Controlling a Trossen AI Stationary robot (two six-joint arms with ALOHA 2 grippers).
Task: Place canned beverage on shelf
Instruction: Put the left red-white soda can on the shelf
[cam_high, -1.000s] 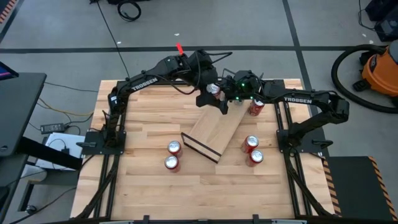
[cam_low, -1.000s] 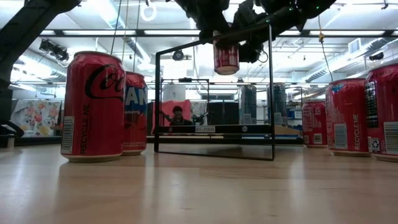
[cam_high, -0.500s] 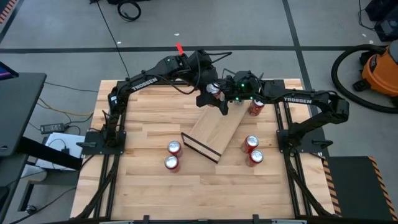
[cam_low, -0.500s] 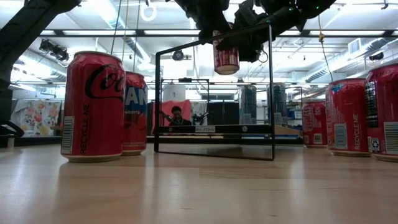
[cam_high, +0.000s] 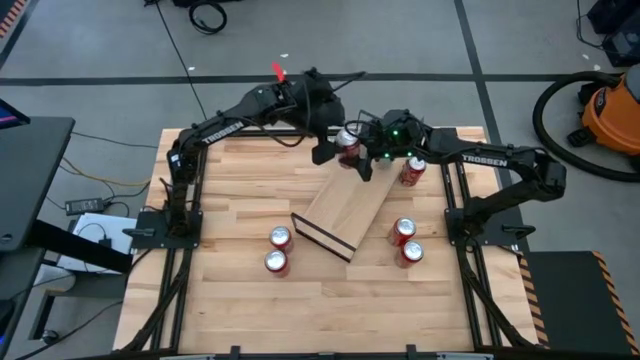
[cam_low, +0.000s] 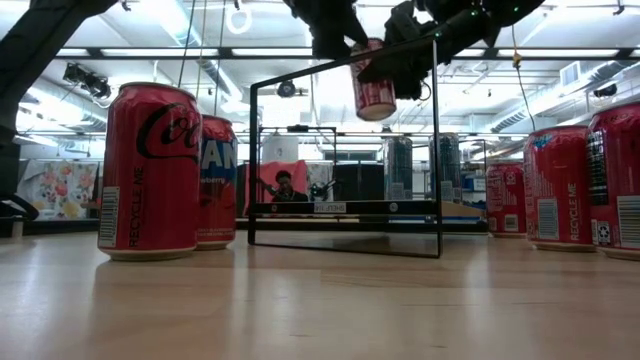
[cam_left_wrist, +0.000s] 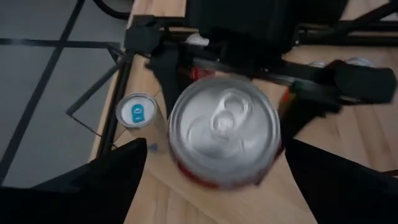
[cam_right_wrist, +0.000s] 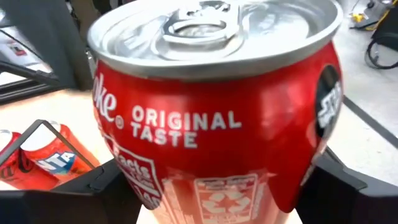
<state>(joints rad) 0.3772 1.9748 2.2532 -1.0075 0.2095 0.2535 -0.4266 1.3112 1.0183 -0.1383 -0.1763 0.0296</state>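
Note:
My left gripper should move about 5 cm back away from the red can (cam_high: 348, 146) (cam_left_wrist: 224, 130) held by my right gripper and lower about 2 cm before it closes. Its fingers still stand on either side of the can's top, so they could catch the can if they closed now.
A red cola can (cam_high: 348, 146) hangs in the air over the far end of the light-wood shelf board (cam_high: 345, 208). In the low view the can (cam_low: 373, 80) is tilted, level with the top of the shelf's black wire frame (cam_low: 345, 150). My right gripper (cam_high: 360, 156) is shut on the can. My left gripper (cam_high: 330, 148) is open. In the left wrist view its fingers (cam_left_wrist: 118, 174) stand on either side of the can top (cam_left_wrist: 225, 127), and a narrow gap shows on each side. My right gripper pinches the can's side wall (cam_right_wrist: 205, 186) between its two fingers (cam_right_wrist: 339, 180), with the lower part of the body hanging below them. It comes roughly level from the table's right. The can is lifted clear and tilted, its top leaning toward my left gripper.
Two red cans (cam_high: 278, 250) stand on the table left of the shelf's near dark end (cam_high: 320, 238). Two more cans (cam_high: 406, 242) stand to its right, and one (cam_high: 412, 171) stands near the far right. In the low view, cans (cam_low: 150, 170) stand close on both sides.
The can has tipped from upright to tilted and has shifted slightly toward the table's right. My left arm has drawn back a little toward the far left.

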